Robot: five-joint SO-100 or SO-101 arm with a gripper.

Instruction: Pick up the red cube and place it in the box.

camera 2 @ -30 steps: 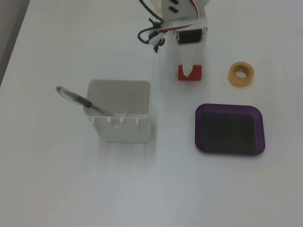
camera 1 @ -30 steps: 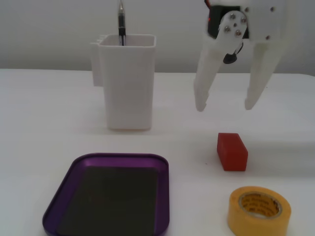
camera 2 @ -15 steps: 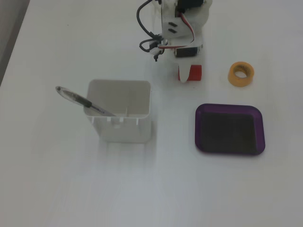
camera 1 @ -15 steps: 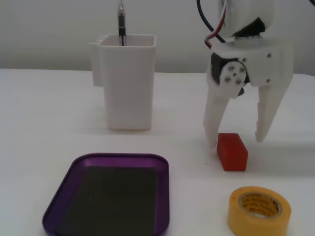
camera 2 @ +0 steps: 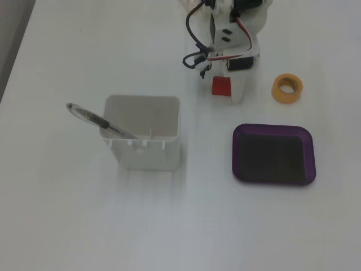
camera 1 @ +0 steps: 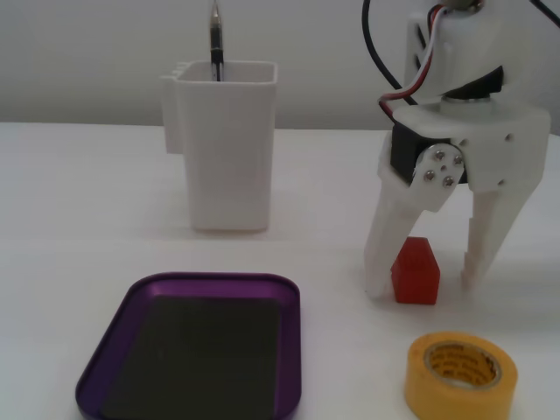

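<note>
My gripper should grip the red cube (camera 1: 415, 271) by its opposite sides next. Then it can place the cube in the purple box.
The red cube (camera 1: 415, 271) stands on the white table, at right in a fixed view and at top centre in another fixed view (camera 2: 221, 86). My white gripper (camera 1: 425, 280) is lowered over it, open, with one finger on each side of the cube and its tips at the table. The left finger (camera 1: 380, 254) is close beside the cube and the right finger (camera 1: 477, 254) stands a little apart from it. It shows from above in another fixed view (camera 2: 223, 90). The purple box (camera 1: 210, 280) lies empty at the lower left, also seen from above (camera 2: 273, 127).
A tall white plastic container (camera 1: 226, 149) holding a pen (camera 1: 215, 35) stands behind the box; both show from above (camera 2: 149, 155) (camera 2: 93, 117). A yellow tape roll (camera 1: 459, 395) lies in front of the cube, also seen from above (camera 2: 277, 90).
</note>
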